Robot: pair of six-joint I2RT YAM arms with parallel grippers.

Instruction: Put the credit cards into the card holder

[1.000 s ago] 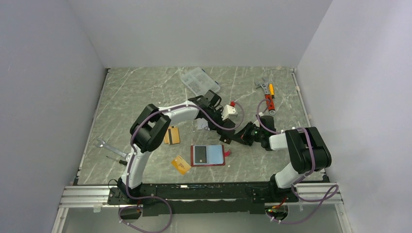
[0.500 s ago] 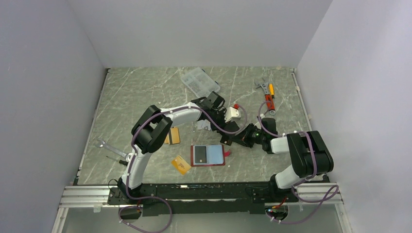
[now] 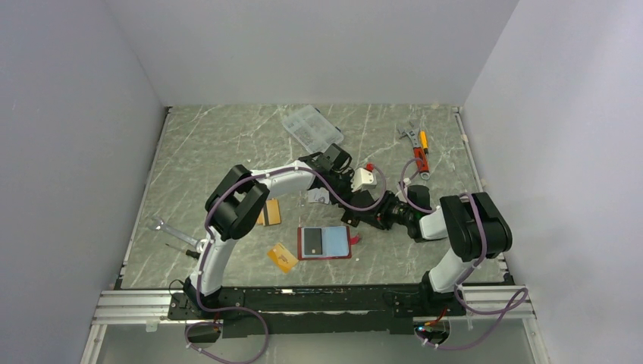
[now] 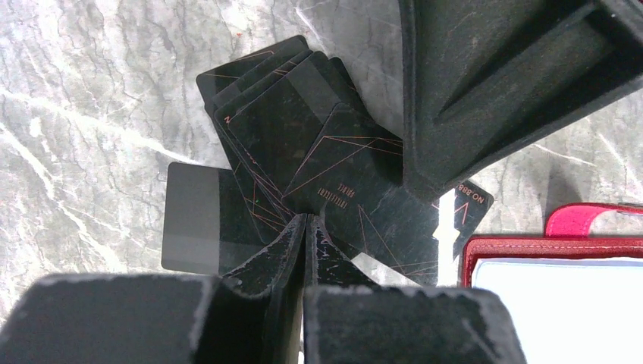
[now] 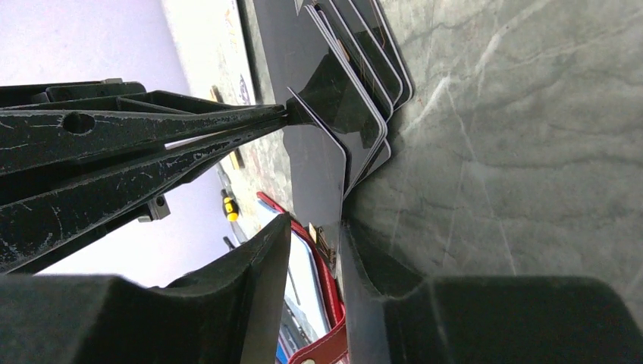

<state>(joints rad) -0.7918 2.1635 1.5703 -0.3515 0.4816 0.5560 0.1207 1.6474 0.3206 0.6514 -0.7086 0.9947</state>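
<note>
I should close my right gripper on the thin card's edge, because the edge reaches down past my right gripper's fingers.
My left gripper [image 4: 305, 224] is shut on a fan of several dark credit cards [image 4: 303, 129] with thin red lines, held just above the table. A silver-grey card [image 4: 193, 220] shows under the fan's left edge. The right wrist view shows the left fingers [image 5: 152, 129] pinching the fan's corner. My right gripper [image 5: 317, 224] stands open around the fan's lower edge, one finger [image 4: 485, 83] close beside the cards. The red card holder [image 3: 324, 243] lies open nearby, light blue inside, with a dark card in its left half. Two orange-gold cards [image 3: 267, 211] [image 3: 282, 257] lie to the left. Both grippers [image 3: 350, 218] [image 3: 364, 218] meet right of the holder.
A clear plastic box [image 3: 311, 127] sits at the back. A wrench and an orange-handled tool [image 3: 417, 148] lie at the back right. Another wrench [image 3: 170, 231] and a small screwdriver [image 3: 182, 249] lie at the front left.
My right gripper has opened from shut, and its arm has shifted a little left. The left gripper stays shut on the cards in nearly the same place.
</note>
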